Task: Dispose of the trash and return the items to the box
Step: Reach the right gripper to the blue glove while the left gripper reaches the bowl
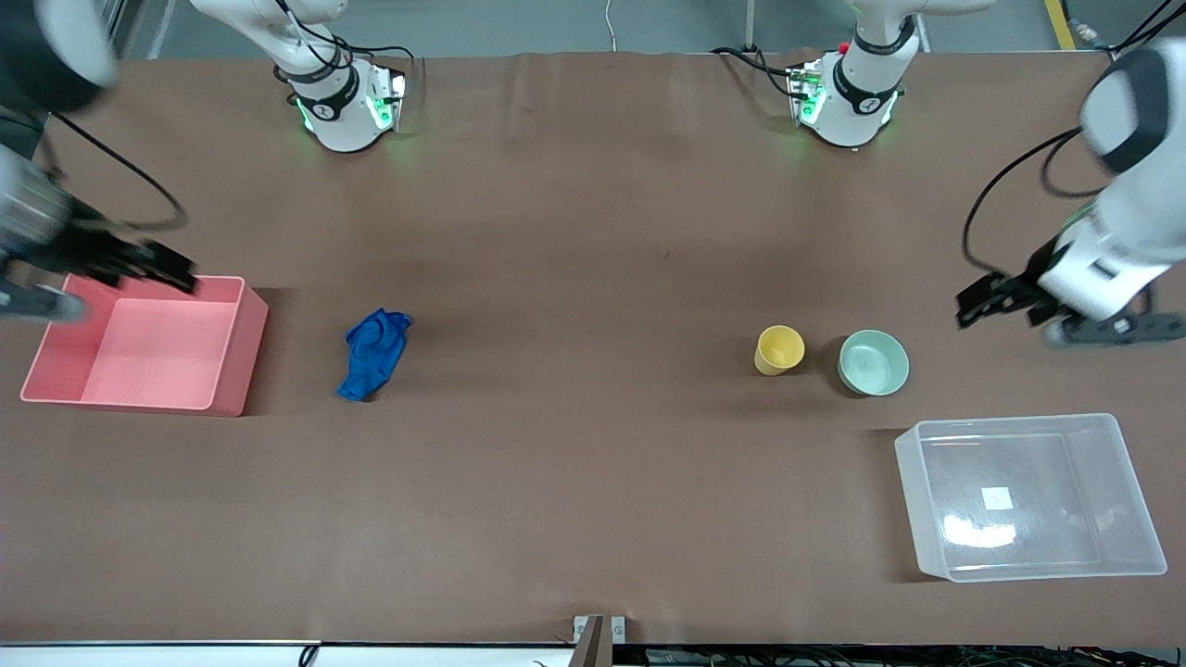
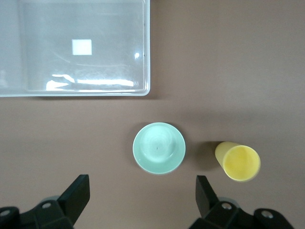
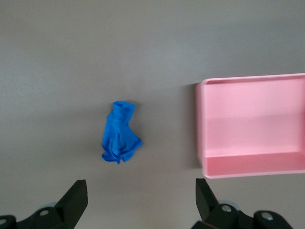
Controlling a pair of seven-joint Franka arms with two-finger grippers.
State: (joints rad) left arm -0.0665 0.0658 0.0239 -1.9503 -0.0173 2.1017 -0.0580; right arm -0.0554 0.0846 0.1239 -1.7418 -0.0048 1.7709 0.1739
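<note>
Next, the right gripper grabs the blue wad by its bunched cloth body [image 1: 373, 354]. Then it disposes of the wad in the pink bin [image 1: 150, 345].
The trash, a deep blue glove-like wad [image 1: 375, 350], lies on the brown table beside the pink bin; it also shows in the right wrist view [image 3: 120, 133]. The yellow cup [image 1: 778, 349] and the mint-green bowl [image 1: 873, 362] stand side by side, also in the left wrist view: bowl [image 2: 238, 162], cup [image 2: 158, 148]. The clear frosted box [image 1: 1010, 422] with a white sticker stands nearer the front camera than the bowl and is empty [image 2: 109, 57]. My left gripper [image 1: 1001, 306] is open and empty in the air beside the bowl [image 2: 143, 200]. My right gripper [image 1: 157, 269] is open and empty over the pink bin's rim [image 3: 142, 202].
A pink rectangular bin [image 1: 148, 343] stands empty at the right arm's end of the table, also in the right wrist view [image 3: 252, 124]. Brown table cloth stretches between the wad and the cup. The arm bases stand along the table's back edge.
</note>
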